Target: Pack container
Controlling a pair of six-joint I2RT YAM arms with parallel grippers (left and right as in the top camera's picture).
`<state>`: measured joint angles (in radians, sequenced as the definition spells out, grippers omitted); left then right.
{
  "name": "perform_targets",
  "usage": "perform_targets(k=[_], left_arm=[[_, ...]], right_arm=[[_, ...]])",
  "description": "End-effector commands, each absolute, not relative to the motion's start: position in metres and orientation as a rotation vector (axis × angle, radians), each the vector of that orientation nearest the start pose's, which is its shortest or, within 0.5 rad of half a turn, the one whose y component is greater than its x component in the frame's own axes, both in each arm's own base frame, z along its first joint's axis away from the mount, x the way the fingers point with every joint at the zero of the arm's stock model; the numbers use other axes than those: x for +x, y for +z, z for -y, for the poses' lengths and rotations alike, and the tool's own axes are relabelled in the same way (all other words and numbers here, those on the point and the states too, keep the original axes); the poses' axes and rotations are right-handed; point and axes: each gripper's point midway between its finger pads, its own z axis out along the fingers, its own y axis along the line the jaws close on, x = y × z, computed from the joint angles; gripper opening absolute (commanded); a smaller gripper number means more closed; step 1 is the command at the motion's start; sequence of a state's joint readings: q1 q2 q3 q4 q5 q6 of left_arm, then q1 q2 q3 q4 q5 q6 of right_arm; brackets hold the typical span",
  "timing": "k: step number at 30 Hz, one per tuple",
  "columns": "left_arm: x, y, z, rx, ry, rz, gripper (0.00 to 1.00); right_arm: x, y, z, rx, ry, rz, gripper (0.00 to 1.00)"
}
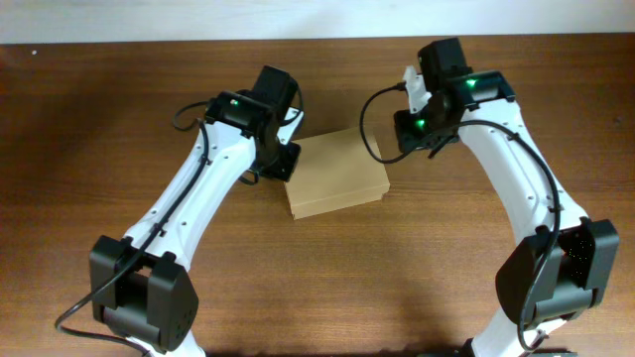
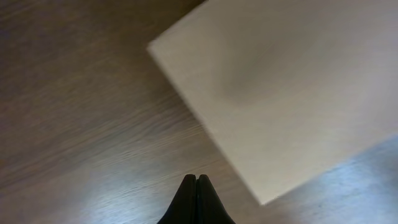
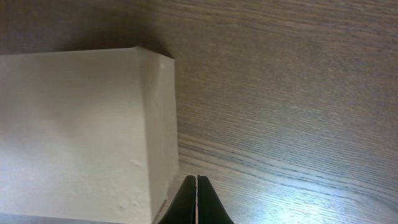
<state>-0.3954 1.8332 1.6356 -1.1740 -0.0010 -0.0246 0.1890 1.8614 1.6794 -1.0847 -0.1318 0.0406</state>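
Observation:
My right gripper would leave the box (image 1: 337, 172) on the tabletop if I lifted it now. Its shut fingers are only beside the box's end (image 1: 384, 164).
The container (image 1: 335, 175) is a plain tan cardboard box with its lid closed, lying on the wooden table between the two arms. My left gripper (image 2: 197, 180) is shut and empty, just off the box's left end; the box (image 2: 286, 87) fills the upper right of the left wrist view. My right gripper (image 3: 196, 182) is shut and empty, close beside the box's right end, whose corner and side wall (image 3: 81, 130) show at the left of the right wrist view. In the overhead view both sets of fingers are hidden under the wrists.
The brown wooden table (image 1: 327, 288) runs all around the box. A pale wall edge lies along the table's far side (image 1: 317, 20). Both arm bases stand at the near corners (image 1: 144, 297) (image 1: 556, 278).

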Motion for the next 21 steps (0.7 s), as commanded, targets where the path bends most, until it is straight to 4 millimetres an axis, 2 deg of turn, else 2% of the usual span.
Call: perform_targets(k=[1,6,7,12,15,21], left_arm=[[0.356,0.129,0.127,0.462,-0.001,-2.932,0.02],[0.350,0.104,0.122,0.419,-0.012,-2.969,0.02],[0.347,0.096,0.124,0.412,-0.033,-2.978,0.02],[0.344,0.079,0.127,0.380,-0.069,-2.982,0.02],[0.350,0.076,0.133,0.373,-0.113,-2.952,0.02],[0.378,0.080,0.153,0.368,-0.227,-2.824,0.03]], right_arm=[[0.412,0.150,-0.099,-0.240,0.229,-2.826,0.04],[0.415,0.129,-0.099,-0.238,0.225,-2.868,0.04],[0.416,0.120,-0.099,-0.230,0.225,-2.887,0.04],[0.416,0.100,-0.103,-0.230,0.250,-2.935,0.04],[0.415,0.095,-0.106,-0.232,0.276,-2.947,0.04],[0.417,0.092,-0.106,-0.232,0.276,-2.946,0.04]])
